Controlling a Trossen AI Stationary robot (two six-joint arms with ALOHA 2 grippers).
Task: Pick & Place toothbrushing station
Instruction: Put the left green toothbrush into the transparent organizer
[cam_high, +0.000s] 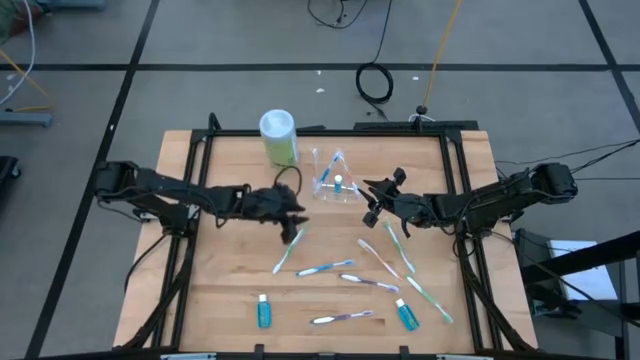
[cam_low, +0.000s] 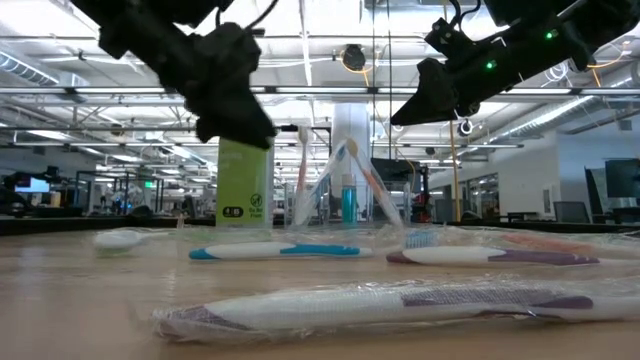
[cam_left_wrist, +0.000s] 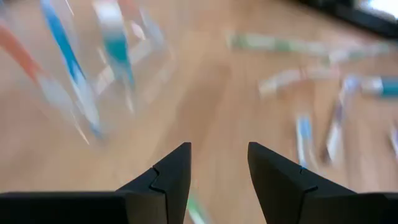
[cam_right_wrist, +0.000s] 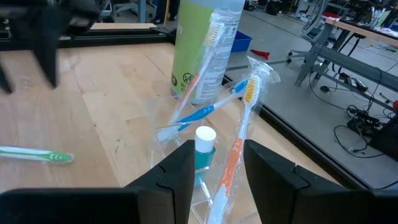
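My left gripper grabs the green toothbrush by its neck (cam_high: 283, 262) next, to place the toothbrush in the clear cup (cam_high: 333, 180).
A small clear cup (cam_high: 333, 180) stands at the table's far middle, next to the green canister. It holds wrapped blue (cam_right_wrist: 205, 112) and orange (cam_right_wrist: 233, 155) toothbrushes and a white-capped blue tube (cam_right_wrist: 204, 144). Several wrapped toothbrushes, green (cam_high: 288, 250), blue (cam_high: 325, 268) and purple (cam_high: 368, 283), lie flat on the table's middle and near part, with two blue tubes (cam_high: 264, 312) (cam_high: 406, 314) near the front edge. My left gripper (cam_high: 292, 228) is open and empty above the green toothbrush, left of the cup. My right gripper (cam_high: 370, 200) is open and empty just right of the cup, pointing at it (cam_right_wrist: 216, 162).
A green canister with a white lid (cam_high: 278, 135) stands at the far edge, just left of the cup. A black frame (cam_high: 190, 250) runs along the table's sides. Bare wood (cam_high: 225, 270) lies at the near left.
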